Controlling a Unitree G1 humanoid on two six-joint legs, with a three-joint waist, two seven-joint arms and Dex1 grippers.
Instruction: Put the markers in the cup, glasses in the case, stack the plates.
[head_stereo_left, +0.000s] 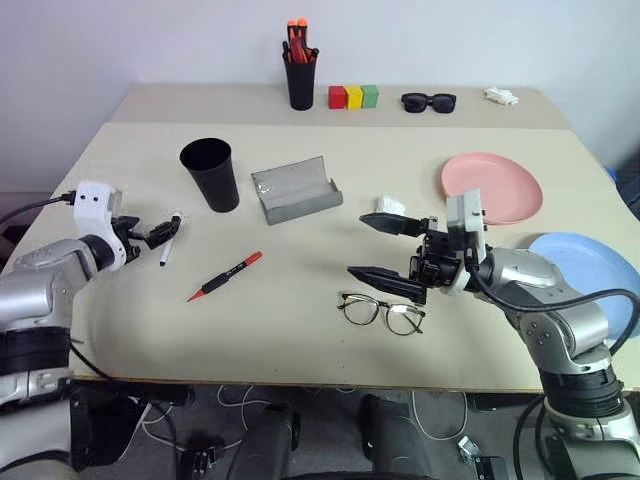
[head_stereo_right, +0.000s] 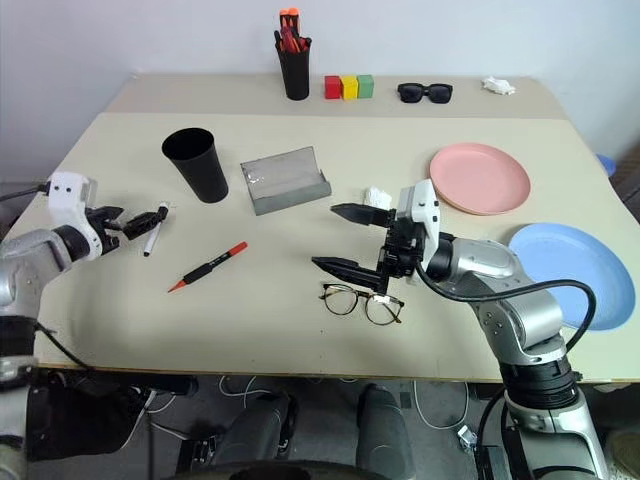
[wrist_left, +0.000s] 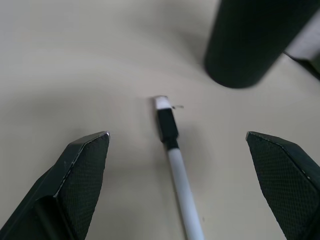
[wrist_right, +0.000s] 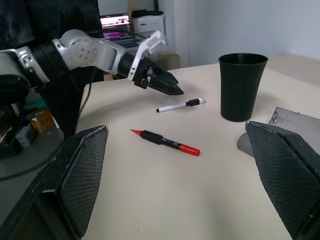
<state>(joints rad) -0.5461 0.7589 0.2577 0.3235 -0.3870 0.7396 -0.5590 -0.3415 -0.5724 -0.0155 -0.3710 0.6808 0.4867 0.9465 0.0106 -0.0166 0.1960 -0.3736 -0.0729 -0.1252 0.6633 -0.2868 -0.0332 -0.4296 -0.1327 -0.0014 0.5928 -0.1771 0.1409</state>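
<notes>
My left gripper isn't ready to close on the white marker yet. Its fingers are above the black cap, so it should lower first.
My left gripper (head_stereo_left: 160, 233) is open at the table's left side, its jaws above a white marker with a black cap (wrist_left: 172, 150) that lies on the table. A red-and-black marker (head_stereo_left: 225, 276) lies nearer the middle. The black cup (head_stereo_left: 210, 172) stands upright behind them. Right of it is the grey case (head_stereo_left: 295, 190), lying open. My right gripper (head_stereo_left: 356, 245) hangs open, pointing left, just above and behind the wire-framed glasses (head_stereo_left: 382, 312). The pink plate (head_stereo_left: 490, 187) and the blue plate (head_stereo_left: 590, 270) lie apart at the right.
At the back stand a black pen pot with orange-capped pens (head_stereo_left: 300, 75), three coloured blocks (head_stereo_left: 353, 96), black sunglasses (head_stereo_left: 428, 101) and a small white object (head_stereo_left: 502, 96). A crumpled white scrap (head_stereo_left: 390, 206) lies behind my right gripper. The table's (head_stereo_left: 300, 340) front edge is near the glasses.
</notes>
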